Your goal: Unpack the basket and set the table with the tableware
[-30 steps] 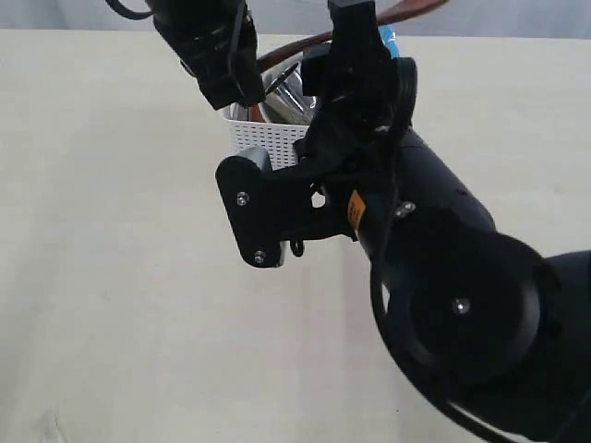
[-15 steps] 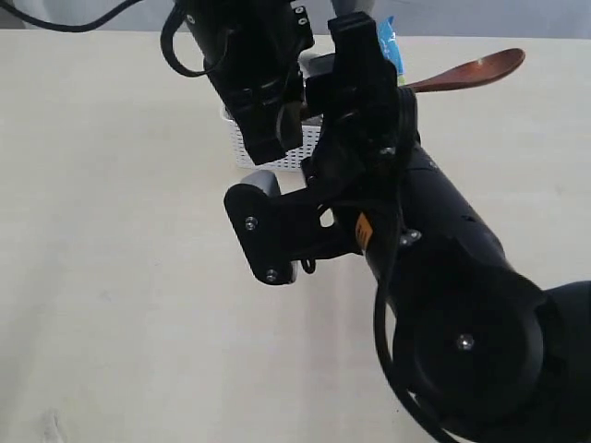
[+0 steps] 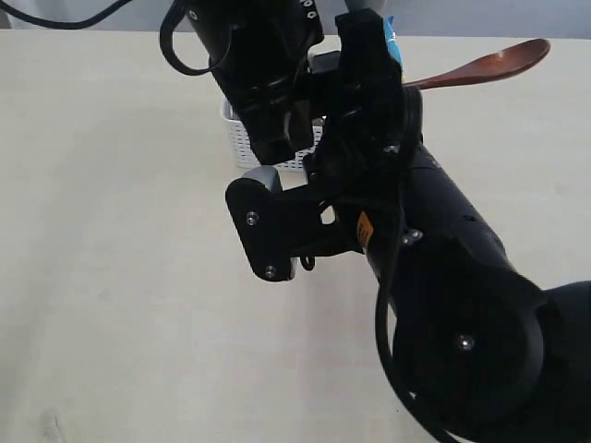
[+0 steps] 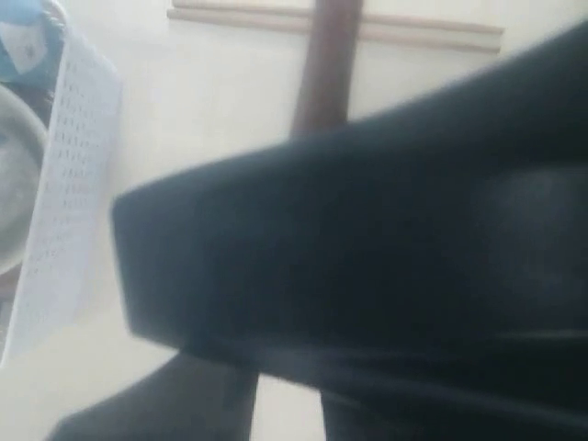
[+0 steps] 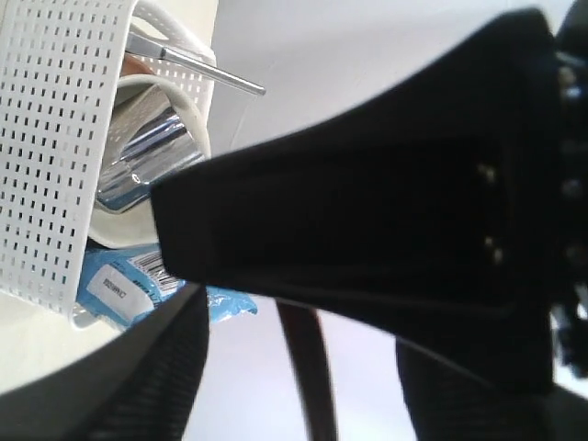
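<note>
The red-brown spoon will be grabbed by its slim handle with my right gripper, and its scoop will stay free.
The white basket stands on the table at the far middle, mostly hidden by both arms. In it I see the steel mug, the cream bowl and a steel handle. The red-brown spoon is in the air, pointing right. My left gripper is over the basket's right end, shut on the spoon's handle; its fingertips are hidden in its wrist view. My right gripper is open, and the spoon handle passes between its fingers without touching. Wooden chopsticks lie on the table.
A blue snack bag sticks out of the basket's right end. The right arm's big black body fills the near right of the exterior view. Bare tabletop stretches to the left and near left.
The left gripper has moved right and down over the basket's right end. The spoon has swung with it and now sticks out farther right. The right arm has barely shifted.
</note>
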`<state>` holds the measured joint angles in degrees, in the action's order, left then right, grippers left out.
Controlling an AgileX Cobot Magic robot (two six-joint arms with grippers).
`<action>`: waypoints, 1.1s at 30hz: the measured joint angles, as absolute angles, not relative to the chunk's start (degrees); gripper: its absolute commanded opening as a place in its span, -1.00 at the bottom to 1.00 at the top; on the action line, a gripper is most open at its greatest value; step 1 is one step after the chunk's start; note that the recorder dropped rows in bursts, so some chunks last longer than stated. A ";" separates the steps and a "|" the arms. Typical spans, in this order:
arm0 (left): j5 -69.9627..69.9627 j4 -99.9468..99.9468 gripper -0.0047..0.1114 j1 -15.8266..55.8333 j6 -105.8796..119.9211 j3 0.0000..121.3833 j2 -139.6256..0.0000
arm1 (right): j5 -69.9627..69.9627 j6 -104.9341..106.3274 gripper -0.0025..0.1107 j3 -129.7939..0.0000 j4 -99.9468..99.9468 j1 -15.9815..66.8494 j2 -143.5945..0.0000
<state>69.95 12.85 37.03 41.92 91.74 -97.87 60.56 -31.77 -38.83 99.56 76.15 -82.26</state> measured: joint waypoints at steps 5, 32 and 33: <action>69.95 14.22 -0.92 37.03 41.92 91.74 -97.87 | 60.78 -31.81 -0.32 -38.83 99.56 76.15 -82.26; 69.87 13.88 0.39 37.03 42.05 91.74 -97.65 | 60.72 -33.86 -0.96 -38.49 99.23 76.15 -82.26; 69.87 13.50 0.44 37.03 42.05 91.74 -97.65 | 60.72 -34.18 -0.96 -38.49 99.34 76.15 -82.26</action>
